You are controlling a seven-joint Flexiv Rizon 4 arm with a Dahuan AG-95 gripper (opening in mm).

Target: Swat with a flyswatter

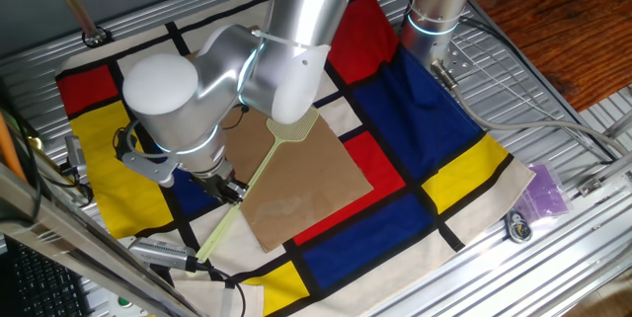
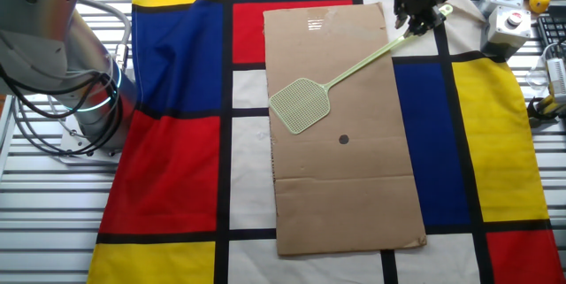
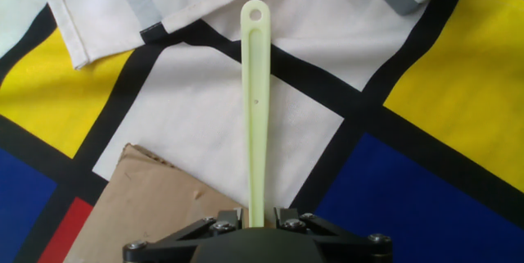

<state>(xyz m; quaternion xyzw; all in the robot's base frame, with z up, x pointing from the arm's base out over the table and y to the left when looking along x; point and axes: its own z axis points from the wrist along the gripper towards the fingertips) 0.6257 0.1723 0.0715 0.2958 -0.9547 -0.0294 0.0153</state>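
The gripper already has hold of the thin handle (image 1: 215,237) and needs to turn the flyswatter (image 1: 293,127) next, so that its head comes toward the dark dot on the cardboard.
The pale yellow-green flyswatter (image 2: 305,105) lies slantwise on a brown cardboard sheet (image 2: 354,195). Its mesh head is on the cardboard and its thin handle runs out over the checked cloth. It also shows in both fixed views (image 1: 293,130). In the hand view the handle (image 3: 256,107) runs straight up the frame from between my fingers to its holed end. My gripper (image 3: 260,214) holds the handle near the cardboard's corner, with a finger on each side, so it is closed on it. The gripper also shows in both fixed views (image 1: 229,191) (image 2: 417,14).
A small dark dot (image 2: 343,140) sits on the cardboard near the mesh head. A red, blue, yellow and white cloth (image 2: 177,169) covers the table. Grey button boxes (image 2: 508,23) stand close to the gripper. My own arm's base (image 2: 84,98) stands at the cloth's edge.
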